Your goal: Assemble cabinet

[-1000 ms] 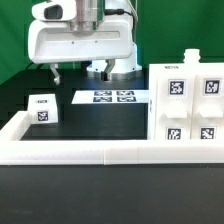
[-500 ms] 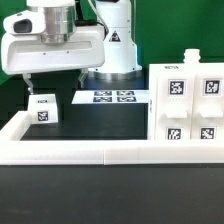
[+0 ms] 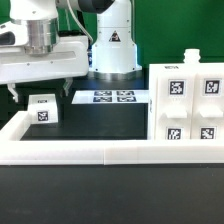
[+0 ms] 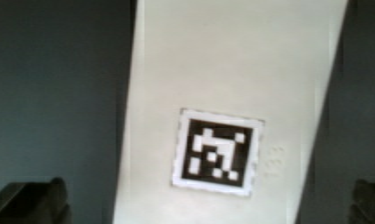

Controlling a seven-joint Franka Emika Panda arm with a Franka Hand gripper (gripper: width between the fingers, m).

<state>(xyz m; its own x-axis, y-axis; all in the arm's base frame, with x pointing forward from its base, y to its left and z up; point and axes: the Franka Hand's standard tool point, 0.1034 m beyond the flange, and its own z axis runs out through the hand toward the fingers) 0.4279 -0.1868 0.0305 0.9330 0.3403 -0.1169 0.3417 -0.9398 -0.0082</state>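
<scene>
I will next grab the small white box (image 3: pixel 42 108) by the box's long side edges, so that I can fit it onto the cabinet body (image 3: pixel 186 104).
The cabinet body (image 3: pixel 186 104), a large white box with several tags, stands at the exterior view's right. A small white box (image 3: pixel 42 108) with a tag on top and one on its front lies at the left on the black table. My gripper (image 3: pixel 37 89) hangs just above that small box, with its dark fingers spread to either side. In the wrist view the small box (image 4: pixel 219 80) fills the middle with a tag (image 4: pixel 219 150) facing the camera. The gripper (image 4: pixel 198 203) is open and empty, its fingertips (image 4: pixel 27 203) showing at the frame's two lower corners.
The marker board (image 3: pixel 111 97) lies flat in the middle at the back. A low white rail frame (image 3: pixel 80 151) borders the table along the front and left. The robot's base (image 3: pixel 112 45) stands behind the marker board.
The arm has swung to the exterior view's left, from above the marker board to above the small box. The parts have not moved.
</scene>
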